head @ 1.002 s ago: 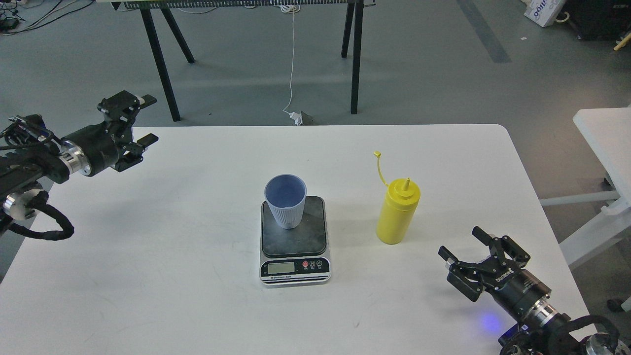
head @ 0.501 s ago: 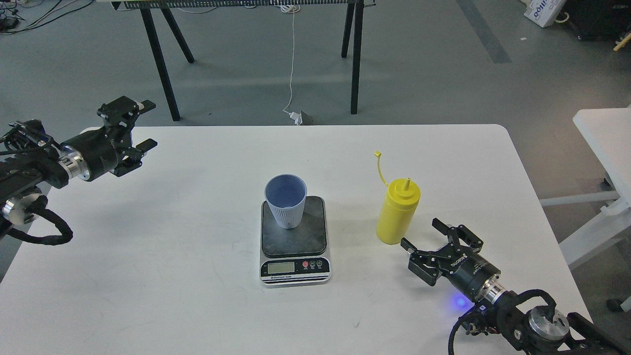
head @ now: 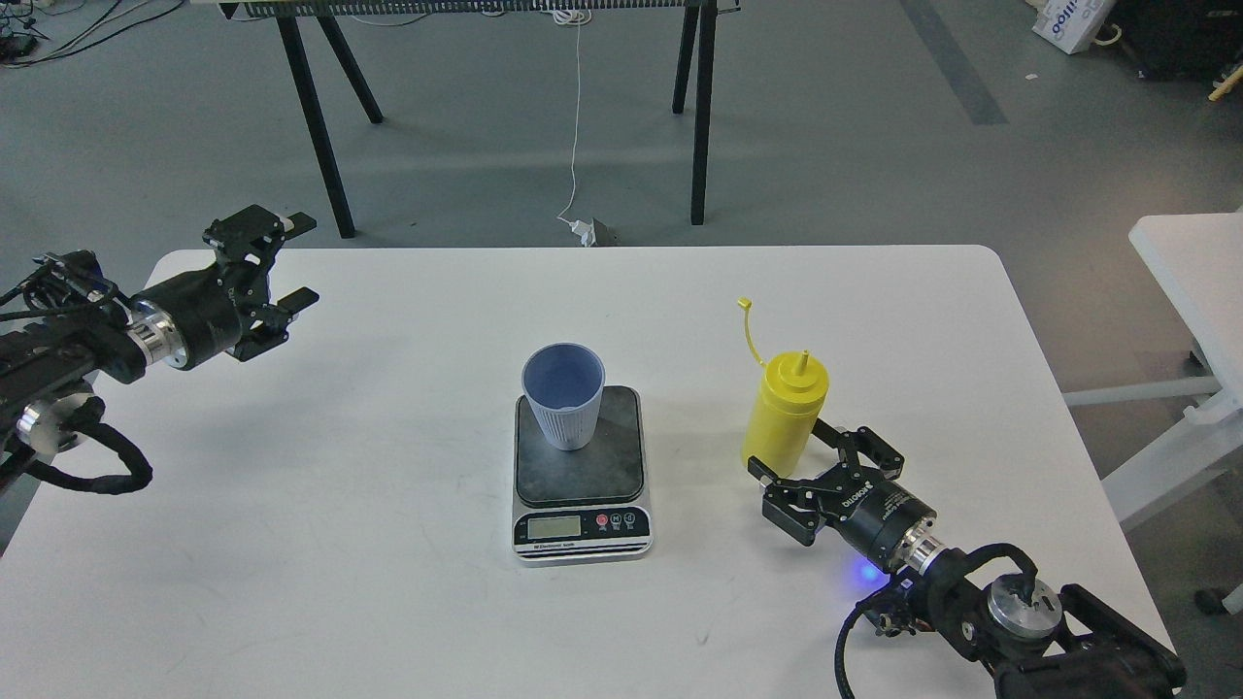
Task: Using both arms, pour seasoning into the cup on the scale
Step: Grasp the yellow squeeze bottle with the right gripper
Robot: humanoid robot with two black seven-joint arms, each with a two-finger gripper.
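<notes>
The yellow seasoning bottle needs to be gripped next by its body with my right gripper. Then I can pour seasoning into the cup on the scale.
The yellow seasoning bottle stands upright on the white table, its cap strap sticking up to the left. The light-blue ribbed cup stands on the far left part of the scale, whose display faces me. My right gripper is open at the bottle's base, one finger on each side of it, not closed on it. My left gripper is open and empty above the table's far left corner, far from the cup.
A second white table stands off to the right. Black trestle legs and a white cable are on the floor beyond the table. The table's rounded far right corner is beyond the bottle.
My right gripper has moved left and forward from the table's near right until its open fingers flank the bottle's base. The left gripper shifted slightly. Bottle, cup and scale have not moved.
</notes>
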